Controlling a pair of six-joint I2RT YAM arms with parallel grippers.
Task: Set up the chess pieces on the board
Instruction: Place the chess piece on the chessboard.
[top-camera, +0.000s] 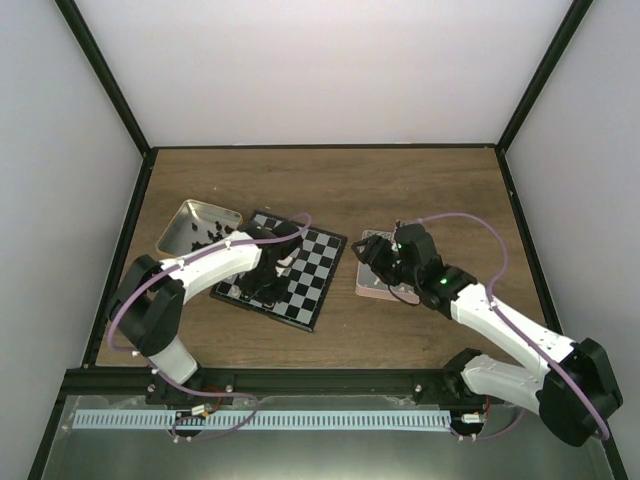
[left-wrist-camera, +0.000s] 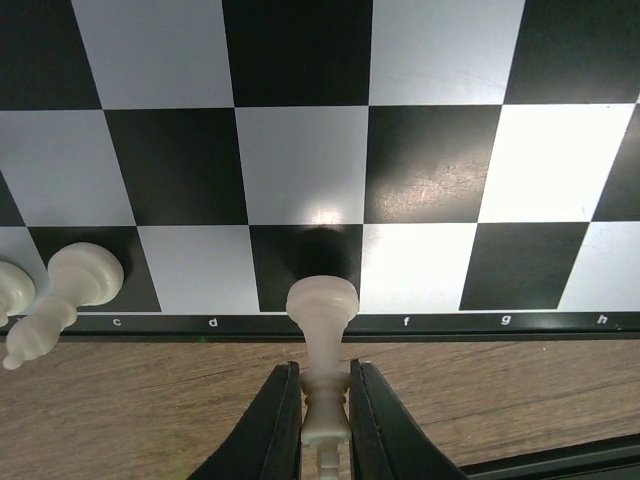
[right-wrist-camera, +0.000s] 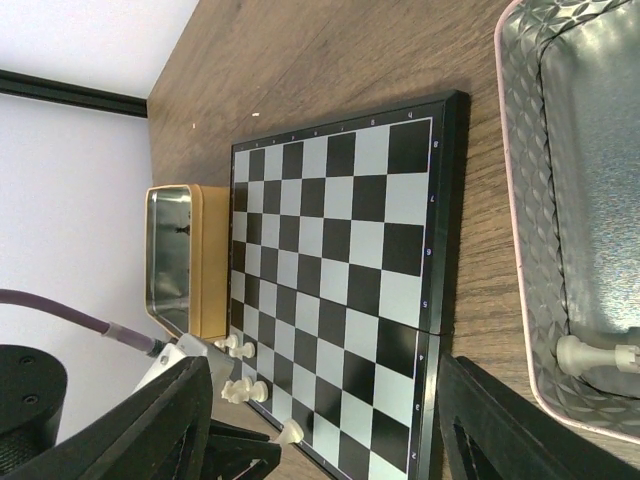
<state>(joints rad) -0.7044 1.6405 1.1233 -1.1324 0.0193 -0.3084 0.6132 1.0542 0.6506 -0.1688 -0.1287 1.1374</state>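
Note:
The left gripper needs to let go of the piece now. The piece's base overlaps the black e-file square and its dark reflection is close beyond, so the piece would end up on that square.
My left gripper (left-wrist-camera: 323, 374) is shut on a cream-white chess piece (left-wrist-camera: 321, 305), gripped by its upper part. The piece's round base hangs over the near rim of the board (left-wrist-camera: 300, 160) at the black e-file square. In the top view this gripper (top-camera: 268, 278) sits over the board's (top-camera: 322, 265) left half. Other white chess pieces (left-wrist-camera: 85, 272) stand at the left end of the same row, and one (left-wrist-camera: 32, 338) leans over the rim. My right gripper (top-camera: 385, 255) is open and holds nothing. It hovers over a pink-rimmed tin (top-camera: 372, 287) to the right of the board.
A gold tin (top-camera: 185, 212) holding several black pieces touches the board's far left side. The pink-rimmed tin (right-wrist-camera: 520, 200) has white pieces (right-wrist-camera: 590, 355) lying in it. Black frame posts and white walls surround the wooden table.

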